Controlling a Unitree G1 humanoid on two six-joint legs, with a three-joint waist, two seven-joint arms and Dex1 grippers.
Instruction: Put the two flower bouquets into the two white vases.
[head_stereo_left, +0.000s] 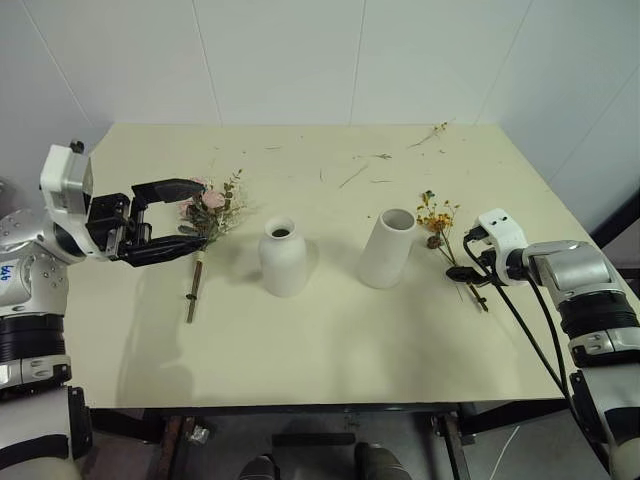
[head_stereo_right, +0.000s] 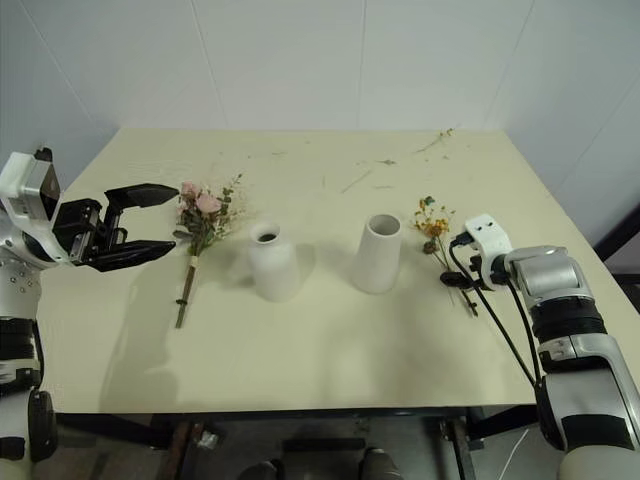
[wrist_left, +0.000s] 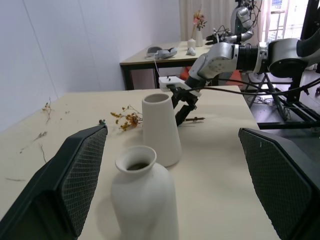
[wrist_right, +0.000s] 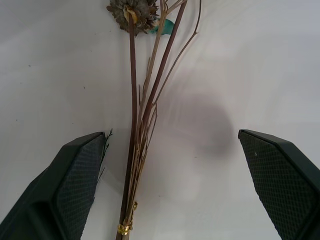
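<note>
The petals of the dried flower heads are thin and brittle. My right gripper should next grab the yellow-orange sprig (head_stereo_left: 438, 220) by its thin stems, below the flower heads.
The pink rose bouquet (head_stereo_right: 200, 212) lies on the table at the left, its brown stem pointing to the front edge. My left gripper (head_stereo_right: 172, 220) hovers open just left of it, above the table, with nothing held. The rounded white vase (head_stereo_left: 283, 258) and the taller cylinder vase (head_stereo_left: 388, 247) stand upright mid-table; both also appear between the left fingers (wrist_left: 82, 175) in the left wrist view. The yellow-orange sprig (head_stereo_left: 438, 220) lies to the right of the cylinder. My right gripper (head_stereo_left: 468, 276) is open low over its thin stems (wrist_right: 137, 150), which run between the two spread fingers.
Loose twig scraps (head_stereo_left: 436, 131) lie scattered along the back of the cream table (head_stereo_left: 300, 370), with more (head_stereo_left: 353, 176) behind the vases. A white wall closes off the far side. The table's right edge is near my right arm.
</note>
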